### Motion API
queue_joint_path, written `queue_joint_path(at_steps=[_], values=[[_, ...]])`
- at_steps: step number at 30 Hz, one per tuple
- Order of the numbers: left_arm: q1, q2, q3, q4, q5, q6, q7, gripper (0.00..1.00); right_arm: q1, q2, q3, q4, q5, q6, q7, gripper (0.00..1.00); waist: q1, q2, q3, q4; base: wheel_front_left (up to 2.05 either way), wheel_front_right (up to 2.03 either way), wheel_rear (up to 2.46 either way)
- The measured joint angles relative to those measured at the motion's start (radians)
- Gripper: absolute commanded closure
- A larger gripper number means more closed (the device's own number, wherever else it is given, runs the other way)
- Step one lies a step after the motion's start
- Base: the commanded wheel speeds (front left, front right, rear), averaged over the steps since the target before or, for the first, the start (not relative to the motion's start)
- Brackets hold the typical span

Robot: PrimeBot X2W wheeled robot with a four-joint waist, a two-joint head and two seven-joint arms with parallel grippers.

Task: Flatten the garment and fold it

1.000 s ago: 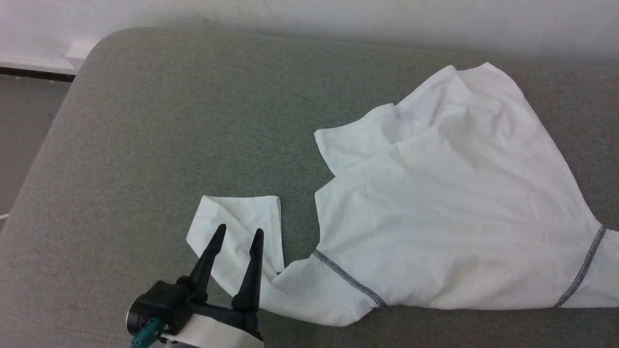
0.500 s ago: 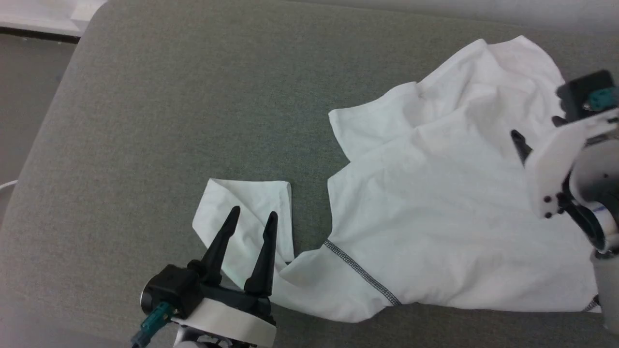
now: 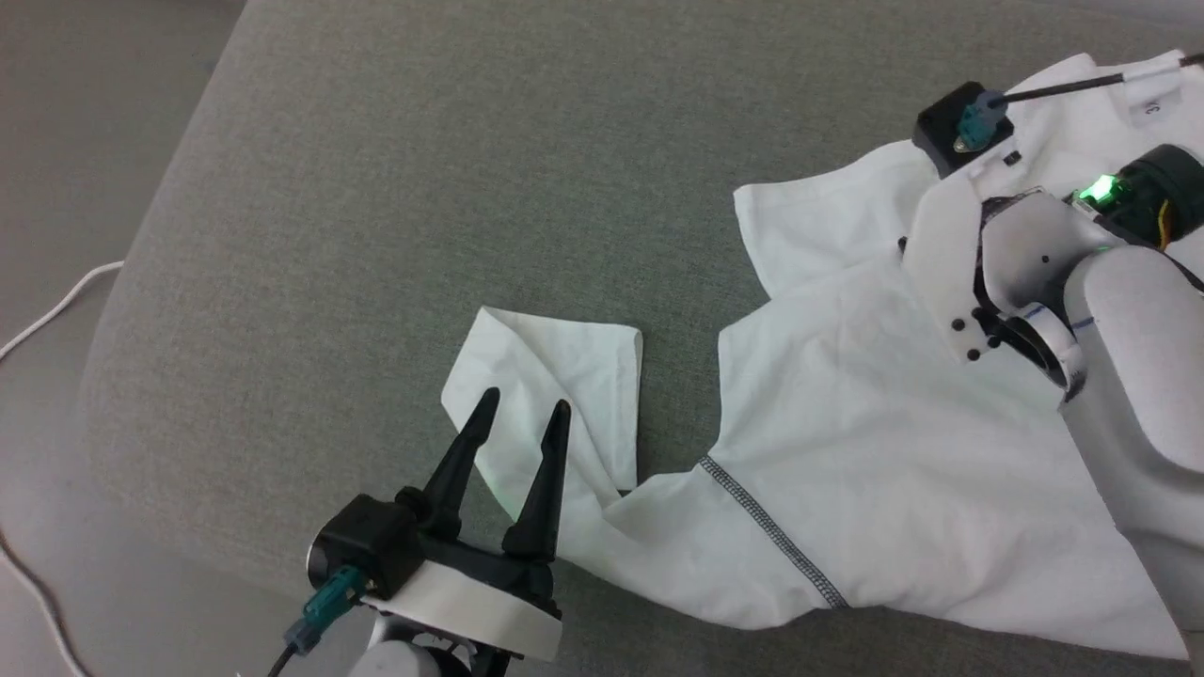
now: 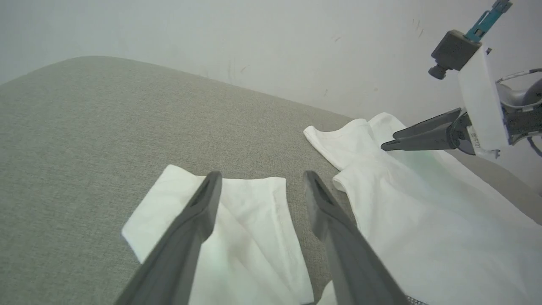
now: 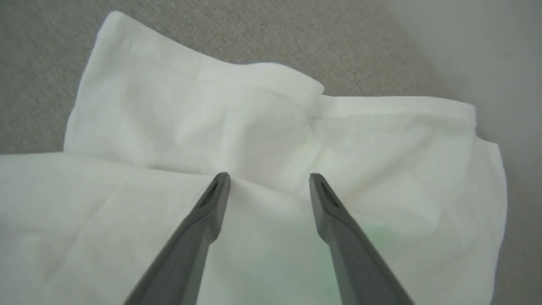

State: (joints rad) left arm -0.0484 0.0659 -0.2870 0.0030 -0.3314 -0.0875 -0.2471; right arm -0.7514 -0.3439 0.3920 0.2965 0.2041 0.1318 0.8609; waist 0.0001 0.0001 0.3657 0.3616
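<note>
The body of the garment lies folded over itself on the tabletop, so next my right gripper needs to pinch the garment by its raised, bunched edge (image 5: 269,192).
The garment (image 3: 894,451) is a white T-shirt lying crumpled on the right of the grey table, with a dark zigzag seam (image 3: 771,536) near its front. One sleeve (image 3: 574,357) lies folded out to the left. My left gripper (image 3: 525,400) hovers open over that sleeve, and the left wrist view shows its fingertips (image 4: 261,173) spread above the cloth (image 4: 254,203). My right gripper (image 5: 269,176) is open just above a bunched fold of the garment (image 5: 211,118) at the far right. It also shows side-on (image 4: 387,142) in the left wrist view. Nothing is held.
The grey fabric table (image 3: 423,188) has a rounded left edge, with floor and a white cable (image 3: 56,310) beyond it. A pale wall (image 4: 254,42) stands behind the table. My right forearm (image 3: 1129,376) crosses over the garment's right side.
The head camera has shifted, so the whole scene sits differently. My right arm has come in over the garment's far right part. My left gripper stays over the sleeve, open.
</note>
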Motion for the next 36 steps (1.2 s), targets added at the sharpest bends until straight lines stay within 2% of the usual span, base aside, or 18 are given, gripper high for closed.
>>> queue_joint_path(at_steps=[2, 5, 6, 7, 8, 11, 17, 23, 27, 36], values=[[-0.002, 0.000, -0.003, 0.008, -0.005, -0.001, -0.001, 0.00, -0.025, 0.003, 0.020, 0.045, 0.003, 0.000, 0.007, 0.00, 0.0000, 0.0000, 0.010, 0.012, 0.00, 0.00, 0.00], [-0.004, -0.002, -0.008, 0.016, -0.010, -0.001, -0.002, 0.00, -0.042, 0.014, 0.016, 0.112, 0.008, 0.000, 0.083, 0.00, 0.0000, 0.0000, 0.023, 0.027, 0.00, 0.00, 0.00], [-0.006, -0.002, -0.010, 0.019, -0.013, -0.001, -0.003, 0.00, -0.052, 0.021, 0.003, 0.124, 0.007, 0.000, 0.111, 0.56, -0.0001, 0.0000, 0.027, 0.031, 0.00, 0.00, 0.00], [-0.007, -0.003, -0.011, 0.020, -0.014, -0.001, -0.006, 0.00, -0.062, 0.026, -0.005, 0.132, 0.006, 0.000, 0.135, 0.92, -0.0003, 0.0000, 0.030, 0.034, 0.00, 0.00, 0.00], [-0.008, -0.004, -0.012, 0.022, -0.015, -0.001, -0.007, 0.00, -0.068, 0.031, -0.010, 0.135, 0.004, 0.000, 0.149, 1.00, -0.0003, 0.0000, 0.034, 0.036, 0.00, 0.00, 0.00], [-0.018, -0.005, -0.011, 0.026, -0.020, -0.001, -0.009, 0.00, -0.070, 0.046, -0.032, 0.124, -0.009, 0.000, 0.149, 1.00, -0.0002, -0.0001, 0.043, 0.039, 0.00, 0.00, 0.00], [-0.021, -0.007, -0.005, 0.026, -0.021, -0.001, -0.009, 0.00, -0.089, 0.082, -0.092, 0.073, -0.012, 0.000, 0.048, 1.00, 0.0000, -0.0001, 0.044, 0.024, 0.00, 0.00, 0.00], [-0.037, -0.008, -0.020, 0.022, -0.023, -0.008, -0.009, 0.00, -0.261, 0.097, -0.113, 0.047, -0.072, 0.000, -0.013, 1.00, -0.0001, 0.0000, 0.063, 0.027, 0.00, 0.00, 0.00], [-0.048, -0.010, -0.041, 0.026, -0.040, -0.013, -0.009, 0.00, -0.355, 0.100, -0.123, 0.084, -0.121, 0.000, -0.048, 1.00, 0.0000, 0.0000, 0.083, 0.047, 0.00, 0.00, 0.00], [-0.086, -0.011, -0.093, 0.051, -0.092, -0.019, -0.010, 0.00, -0.537, 0.061, -0.084, 0.241, -0.253, 0.000, -0.278, 1.00, 0.0000, 0.0000, 0.123, 0.132, 0.00, 0.00, 0.00]])
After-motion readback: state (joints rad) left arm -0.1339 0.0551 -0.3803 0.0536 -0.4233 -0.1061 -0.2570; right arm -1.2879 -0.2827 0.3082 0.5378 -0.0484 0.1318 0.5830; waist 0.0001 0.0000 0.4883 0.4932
